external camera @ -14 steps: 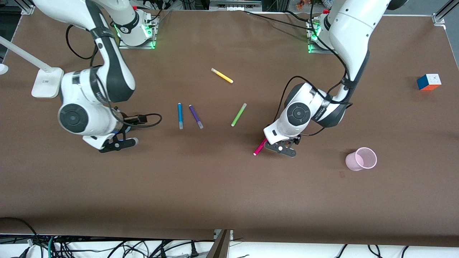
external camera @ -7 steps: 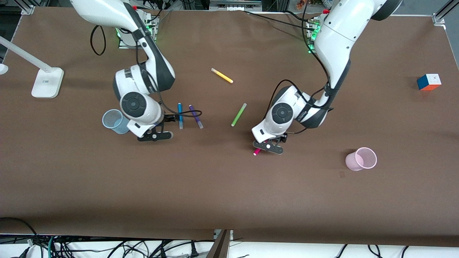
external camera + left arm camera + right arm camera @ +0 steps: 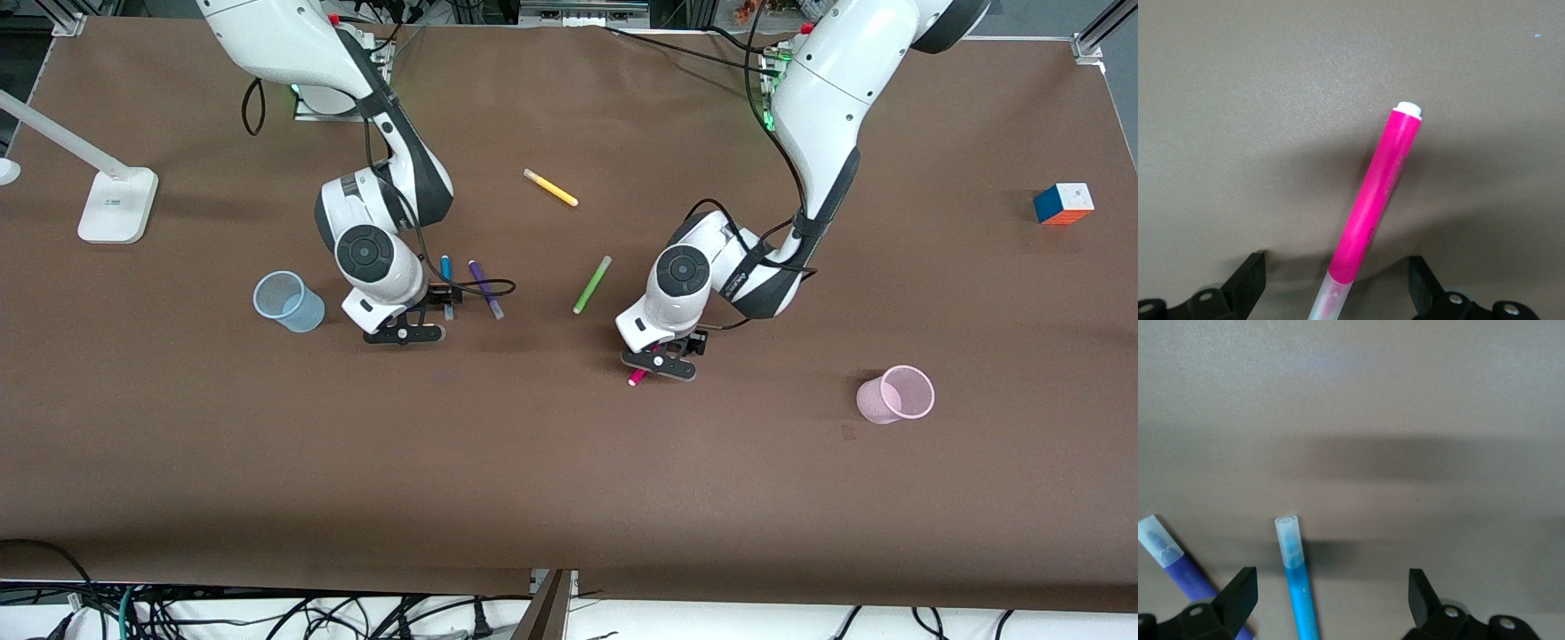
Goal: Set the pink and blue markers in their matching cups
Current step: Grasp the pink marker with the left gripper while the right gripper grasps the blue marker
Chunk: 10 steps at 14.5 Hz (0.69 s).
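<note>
My right gripper needs to put the blue marker in the blue cup, so it should next take the blue marker by its body (image 3: 1299, 590) beside its clear cap.
The pink marker (image 3: 637, 377) lies on the brown table, mostly hidden under my left gripper (image 3: 659, 366). In the left wrist view the pink marker (image 3: 1376, 197) lies between the open fingers (image 3: 1249, 280) of my left gripper (image 3: 1337, 283), not gripped. The blue marker (image 3: 445, 268) lies beside the purple marker (image 3: 484, 286). My right gripper (image 3: 404, 334) is over its capped end. In the right wrist view the blue marker (image 3: 1299, 583) lies between the open fingers of my right gripper (image 3: 1331, 597). The pale blue cup (image 3: 286, 301) stands toward the right arm's end. The pale pink cup (image 3: 896, 395) stands toward the left arm's end.
A lime-green marker (image 3: 592, 284) and a yellow marker (image 3: 550, 188) lie mid-table. The purple marker (image 3: 1171, 561) shows in the right wrist view beside one finger. A colour cube (image 3: 1063, 204) sits toward the left arm's end. A white lamp base (image 3: 116, 205) stands toward the right arm's end.
My right arm swung from over the blue cup to the blue marker, uncovering the cup. My left gripper moved over the pink marker, covering most of it.
</note>
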{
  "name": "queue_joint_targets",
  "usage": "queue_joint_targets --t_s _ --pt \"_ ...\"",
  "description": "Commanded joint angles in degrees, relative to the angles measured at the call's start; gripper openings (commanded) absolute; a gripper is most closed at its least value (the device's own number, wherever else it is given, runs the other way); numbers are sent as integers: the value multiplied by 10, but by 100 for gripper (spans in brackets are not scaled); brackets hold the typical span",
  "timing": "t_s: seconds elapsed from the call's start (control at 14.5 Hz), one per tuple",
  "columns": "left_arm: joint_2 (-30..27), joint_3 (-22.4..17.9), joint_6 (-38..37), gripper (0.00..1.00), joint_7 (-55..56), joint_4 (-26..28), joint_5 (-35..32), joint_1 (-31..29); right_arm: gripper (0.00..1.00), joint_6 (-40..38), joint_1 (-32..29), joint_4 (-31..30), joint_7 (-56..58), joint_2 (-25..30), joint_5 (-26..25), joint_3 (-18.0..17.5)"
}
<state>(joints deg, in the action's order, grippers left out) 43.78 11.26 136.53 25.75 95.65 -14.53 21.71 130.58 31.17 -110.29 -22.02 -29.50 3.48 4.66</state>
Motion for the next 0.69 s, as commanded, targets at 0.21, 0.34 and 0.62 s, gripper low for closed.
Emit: queue_joint_targets --t_s 0.21,0.34,0.62 --pt "4 -5 -2 9 11 -11 -17 -4 100 49 29 -11 -32 -25 6 5" --pt "3 -5 -4 6 10 -11 -17 -4 86 51 29 -11 -31 -28 6 5" --pt "-17 -12 -63 5 2 -23 -18 -5 23 54 29 -10 -26 -28 6 5"
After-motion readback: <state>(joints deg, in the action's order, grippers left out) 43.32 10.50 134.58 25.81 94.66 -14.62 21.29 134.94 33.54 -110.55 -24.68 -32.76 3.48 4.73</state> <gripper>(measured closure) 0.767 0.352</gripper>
